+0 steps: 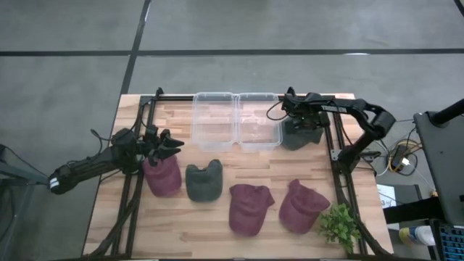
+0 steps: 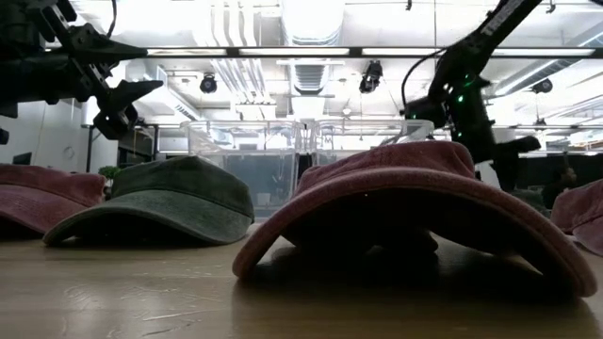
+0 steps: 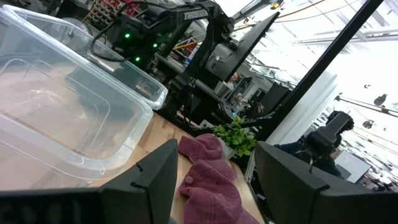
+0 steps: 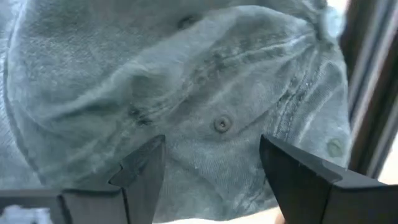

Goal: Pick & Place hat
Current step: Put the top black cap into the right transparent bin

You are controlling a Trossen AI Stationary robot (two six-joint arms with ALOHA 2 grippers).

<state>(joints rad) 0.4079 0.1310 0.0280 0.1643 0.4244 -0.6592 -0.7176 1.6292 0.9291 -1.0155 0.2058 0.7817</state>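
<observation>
The grey-green hat should go into the clear bin, so the robot's right gripper will next grab it by its top cloth [image 1: 299, 135] to lift it in.
A grey-green hat [image 1: 299, 135] lies on the table at the far right, next to the clear bins. My right gripper [image 1: 296, 120] points down over it. Its open fingers [image 4: 144, 163] stand on either side of one of the crown's eyelets, close above the cloth. My left gripper [image 1: 174, 145] waits open and level at the table's left, above a maroon hat [image 1: 163, 177]. A dark green hat [image 1: 203, 181] and two more maroon hats [image 1: 250, 209] [image 1: 303, 206] lie toward the near edge.
Two clear plastic bins [image 1: 214, 119] [image 1: 258, 119] stand side by side at the far middle. A small green plant [image 1: 339, 225] sits at the near right corner. Black frame rails [image 1: 337, 156] run along the table's left and right sides.
</observation>
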